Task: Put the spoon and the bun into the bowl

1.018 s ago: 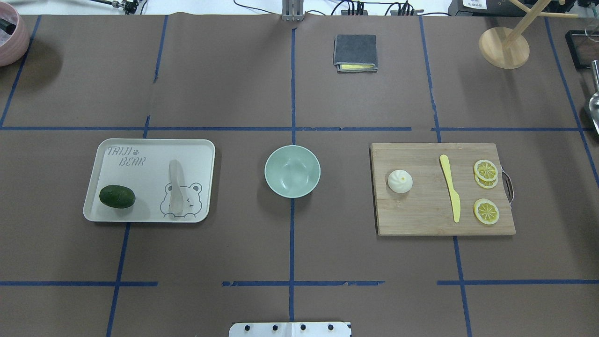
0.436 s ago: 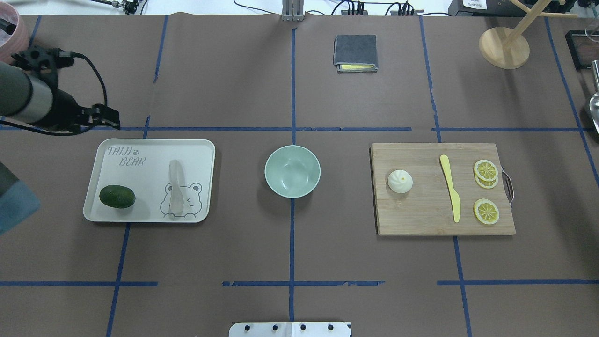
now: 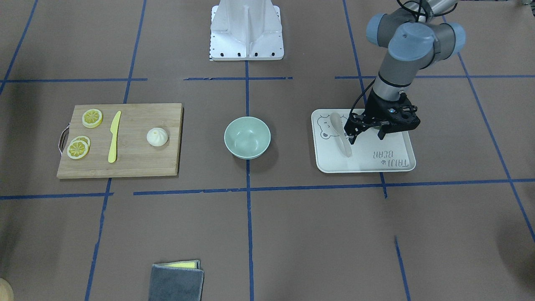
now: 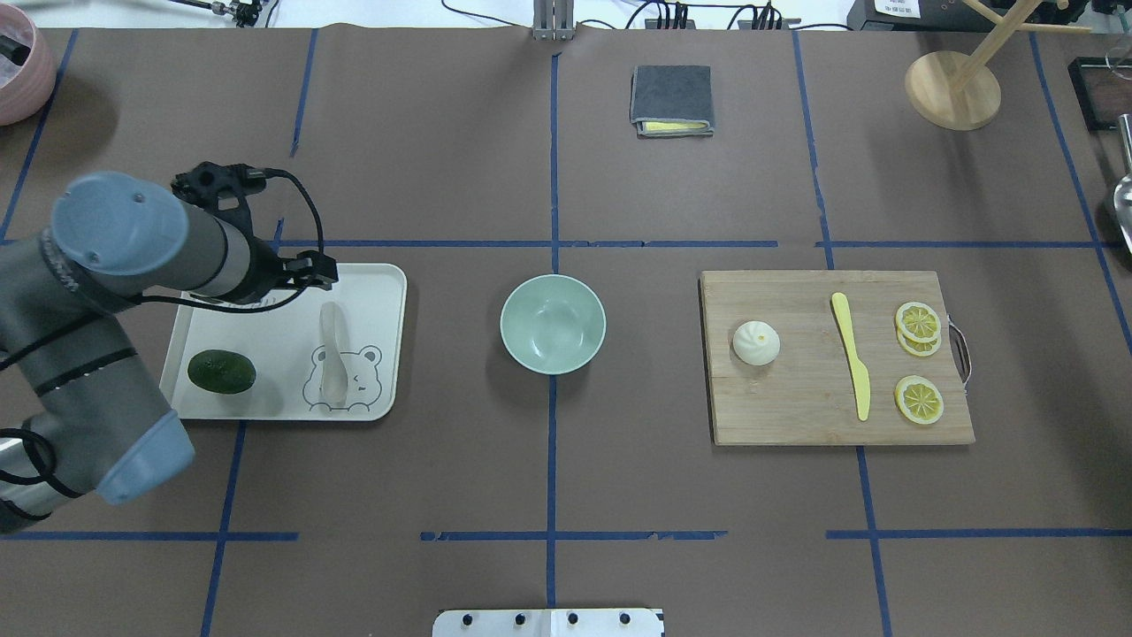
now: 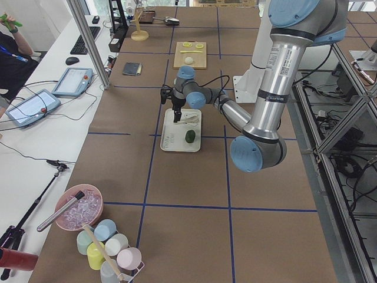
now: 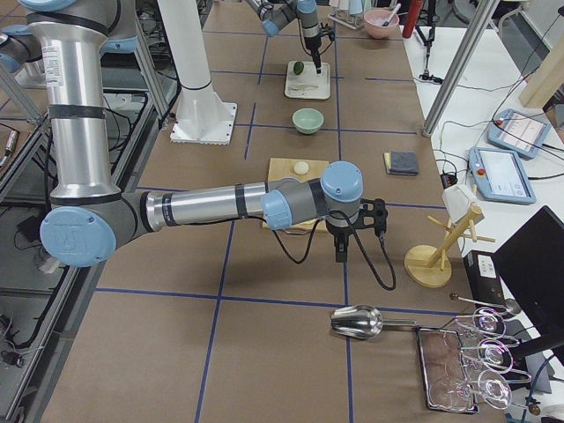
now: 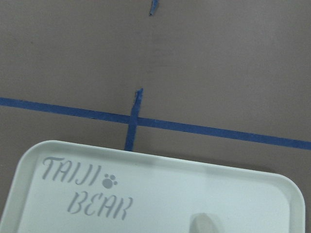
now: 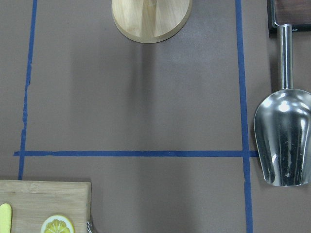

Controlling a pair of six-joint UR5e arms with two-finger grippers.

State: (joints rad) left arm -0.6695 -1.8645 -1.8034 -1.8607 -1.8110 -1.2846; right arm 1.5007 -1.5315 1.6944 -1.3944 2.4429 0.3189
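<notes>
The spoon needs to get into the bowl (image 3: 247, 137). My left gripper will grab the spoon by its handle (image 3: 344, 145) next.
The pale spoon (image 4: 332, 354) lies on the white tray (image 4: 371, 292), scoop towards me; its handle tip shows in the left wrist view (image 7: 201, 224). The white bun (image 4: 756, 342) sits on the wooden cutting board (image 4: 796, 416). The mint-green bowl (image 4: 553, 323) stands empty between them. My left gripper (image 3: 366, 136) is open and empty above the tray's far part, beside the spoon's handle (image 3: 340, 136). My right gripper (image 6: 338, 251) shows only in the exterior right view, beyond the board's right end; I cannot tell whether it is open.
A dark green fruit (image 4: 221, 372) lies on the tray. A yellow knife (image 4: 852, 354) and lemon slices (image 4: 918, 400) share the board. A grey cloth (image 4: 671, 99), a wooden stand (image 4: 952, 90) and a metal scoop (image 8: 284, 136) are at the far side.
My left arm has come in from the left and swung over the tray, with its gripper now near the spoon's handle. The objects have not moved.
</notes>
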